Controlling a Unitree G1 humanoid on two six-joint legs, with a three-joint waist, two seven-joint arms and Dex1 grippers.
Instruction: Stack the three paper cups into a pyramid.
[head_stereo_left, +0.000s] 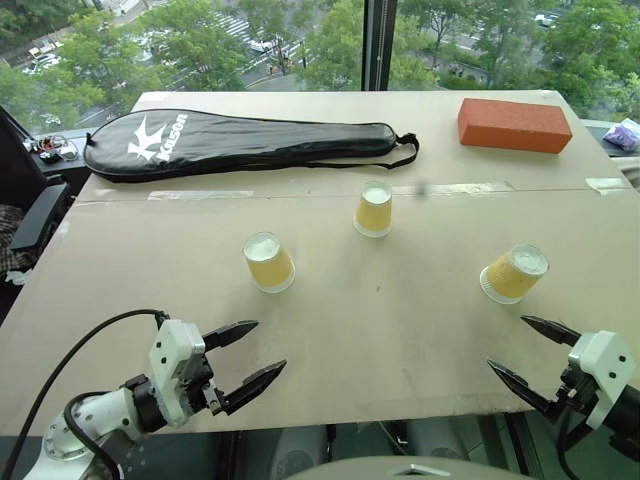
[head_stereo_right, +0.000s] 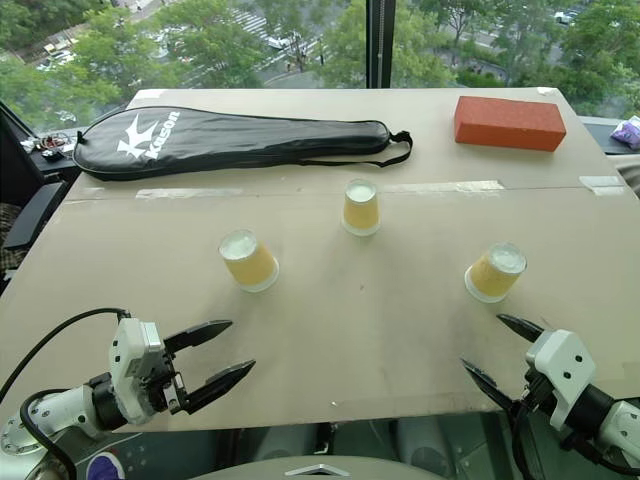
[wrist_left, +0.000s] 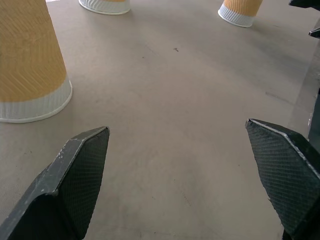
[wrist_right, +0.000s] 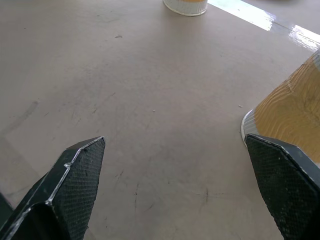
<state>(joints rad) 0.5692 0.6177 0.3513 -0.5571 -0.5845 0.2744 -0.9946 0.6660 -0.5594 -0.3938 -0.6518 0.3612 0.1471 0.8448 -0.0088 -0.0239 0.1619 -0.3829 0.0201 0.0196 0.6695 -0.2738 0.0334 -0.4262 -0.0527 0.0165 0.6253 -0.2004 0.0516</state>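
The paper cup should be picked up next by its yellow sides with my right gripper, to build the pyramid.
Three yellow-orange paper cups stand apart and upside down on the brown table (head_stereo_left: 400, 330): the left cup (head_stereo_left: 268, 262), the middle cup (head_stereo_left: 374, 209) farther back, and the right cup (head_stereo_left: 514, 273). My left gripper (head_stereo_left: 268, 346) hovers open at the front edge, just short of the left cup (wrist_left: 30, 65), nothing between its fingers. My right gripper (head_stereo_left: 507, 342) is open too, in front of the right cup (wrist_right: 292, 110) and empty. No cup rests on another.
A black racket bag (head_stereo_left: 240, 140) lies across the back left of the table and a red brick (head_stereo_left: 515, 124) sits at the back right. A strip of tape (head_stereo_left: 450, 188) runs across the board behind the cups. Beyond the far edge is a window.
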